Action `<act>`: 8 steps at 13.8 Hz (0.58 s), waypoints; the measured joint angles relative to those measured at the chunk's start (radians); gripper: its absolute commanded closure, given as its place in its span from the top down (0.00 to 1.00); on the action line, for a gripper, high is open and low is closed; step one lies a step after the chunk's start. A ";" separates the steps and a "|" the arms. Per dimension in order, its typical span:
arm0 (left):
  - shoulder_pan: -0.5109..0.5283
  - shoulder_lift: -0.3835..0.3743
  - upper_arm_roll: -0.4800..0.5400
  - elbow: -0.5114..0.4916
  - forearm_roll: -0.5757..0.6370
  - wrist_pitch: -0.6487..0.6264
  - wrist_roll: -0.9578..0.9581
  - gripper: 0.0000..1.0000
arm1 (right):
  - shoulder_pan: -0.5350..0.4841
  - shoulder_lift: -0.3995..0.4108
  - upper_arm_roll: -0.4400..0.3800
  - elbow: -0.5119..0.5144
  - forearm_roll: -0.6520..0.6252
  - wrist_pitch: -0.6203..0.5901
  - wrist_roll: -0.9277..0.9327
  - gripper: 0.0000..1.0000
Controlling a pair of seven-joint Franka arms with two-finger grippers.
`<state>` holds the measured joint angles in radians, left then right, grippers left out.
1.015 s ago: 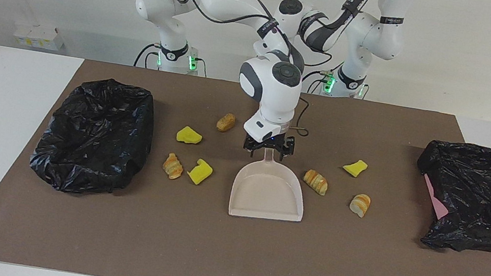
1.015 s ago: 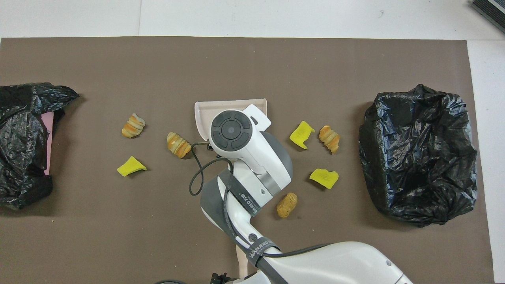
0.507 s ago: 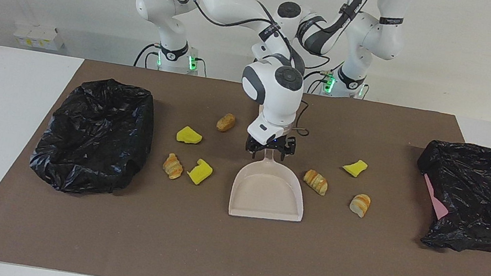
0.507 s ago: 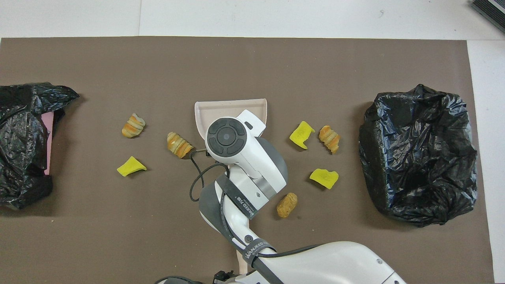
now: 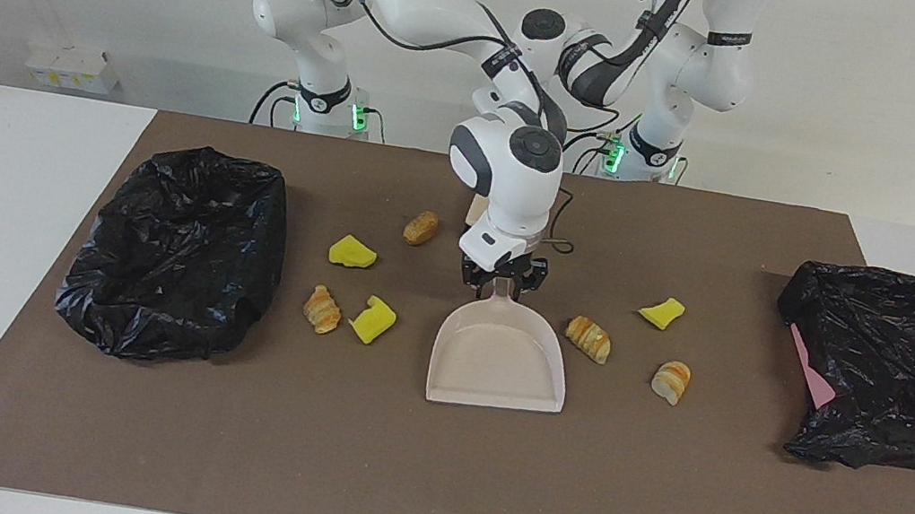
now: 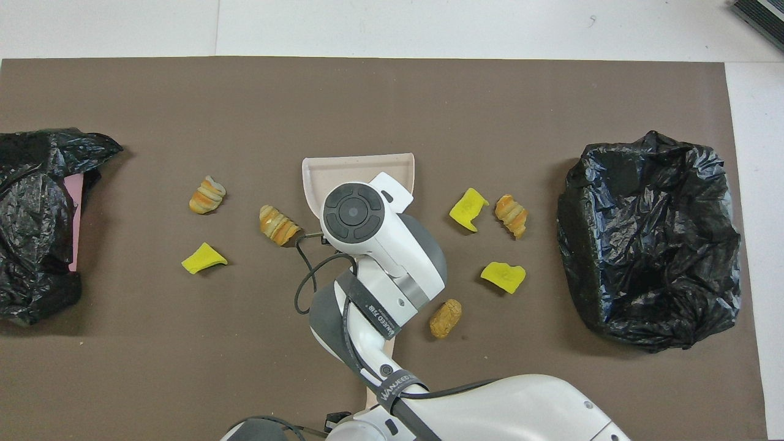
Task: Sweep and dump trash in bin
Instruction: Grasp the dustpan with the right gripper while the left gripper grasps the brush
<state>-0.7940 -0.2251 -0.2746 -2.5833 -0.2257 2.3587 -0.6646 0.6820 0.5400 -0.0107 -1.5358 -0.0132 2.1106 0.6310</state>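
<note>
My right gripper grabs the dustpan by its narrow handle next, since the dustpan's flat pan spreads far wider than my fingers.
The beige dustpan [image 5: 499,363] [image 6: 358,165] lies flat in the middle of the brown mat, its handle pointing toward the robots. My right gripper [image 5: 500,284] is down at that handle, open, with a finger on either side. In the overhead view the right wrist covers the handle. Several bits of trash lie around the pan: yellow chunks [image 5: 352,252] [image 5: 661,312] [image 6: 468,209] and striped bread pieces [image 5: 589,338] [image 5: 321,309] [image 6: 445,318]. The bin [image 5: 177,251] [image 6: 649,239], lined with a black bag, stands at the right arm's end. My left gripper is hidden by the right arm.
A crumpled black bag over something pink [image 5: 885,366] [image 6: 37,226] sits at the left arm's end. A beige stick [image 6: 372,398] pokes out under the right arm near the robots' edge. A loose cable [image 6: 303,275] hangs beside the right wrist.
The right gripper's fingers have drawn in around the dustpan handle and its wrist has shifted slightly. The dustpan and the trash have not moved.
</note>
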 measured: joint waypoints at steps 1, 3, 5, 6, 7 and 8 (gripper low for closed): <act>0.034 -0.004 0.002 0.000 0.000 -0.015 0.000 0.00 | 0.000 0.000 0.000 0.000 0.001 0.000 0.000 0.38; 0.101 -0.021 0.005 0.000 0.000 -0.047 -0.014 0.00 | 0.000 0.000 0.000 0.000 0.001 0.000 0.000 0.22; 0.169 -0.044 0.008 0.001 0.007 -0.079 -0.038 0.00 | 0.000 0.000 0.000 -0.001 0.002 0.000 0.000 0.00; 0.202 -0.057 0.009 0.001 0.021 -0.098 -0.042 0.00 | 0.000 0.000 0.000 -0.001 0.002 0.000 0.000 0.00; 0.235 -0.070 0.010 0.002 0.043 -0.123 -0.045 0.00 | 0.000 -0.001 0.000 -0.001 0.002 0.000 0.000 0.00; 0.267 -0.086 0.011 0.004 0.062 -0.154 -0.046 0.00 | 0.000 -0.002 0.000 -0.001 0.002 0.000 -0.004 0.00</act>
<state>-0.5271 -0.3110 -0.2636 -2.5792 -0.1634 2.2045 -0.7102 0.6821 0.5383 -0.0106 -1.5370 -0.0111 2.1104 0.6270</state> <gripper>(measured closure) 0.731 0.674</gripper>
